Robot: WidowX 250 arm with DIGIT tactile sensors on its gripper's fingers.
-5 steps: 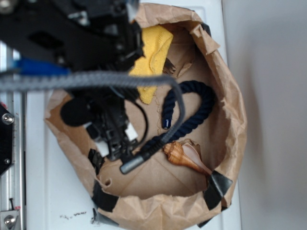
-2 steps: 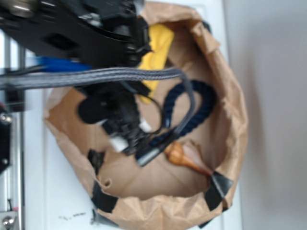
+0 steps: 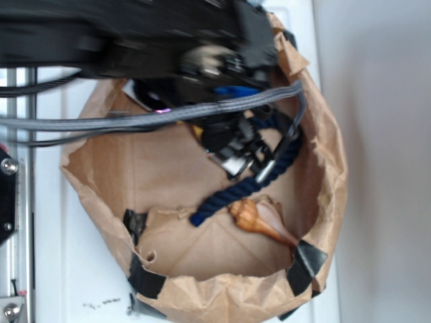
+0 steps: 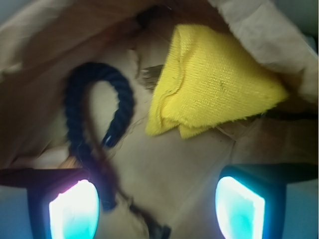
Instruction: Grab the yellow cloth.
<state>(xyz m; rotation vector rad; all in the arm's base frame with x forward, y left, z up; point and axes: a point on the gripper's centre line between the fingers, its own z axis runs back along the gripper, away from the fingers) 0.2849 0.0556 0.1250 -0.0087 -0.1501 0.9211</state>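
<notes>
The cloth's bunched fold [image 4: 174,118] is the part my gripper will grab next, to pick the yellow cloth up off the brown paper [image 4: 162,167].
The yellow cloth [image 4: 214,87] lies folded on the brown paper, upper right in the wrist view. In the exterior view the arm hides it. My gripper [image 4: 157,206] is open and empty, with a wide gap between its two glowing pads [image 4: 74,209]. It hangs above bare paper, short of the cloth. In the exterior view the gripper [image 3: 236,158] sits over the top middle of the bag, above the rope.
A dark blue rope [image 4: 94,114] curls at the left in the wrist view and shows in the exterior view [image 3: 229,198]. A brown-striped seashell [image 3: 259,221] lies at the lower right. The crumpled brown paper bag wall [image 3: 330,168] rings everything.
The arm has swung right and up across the bag, from its left side to above the rope. It now covers the yellow cloth in the exterior view.
</notes>
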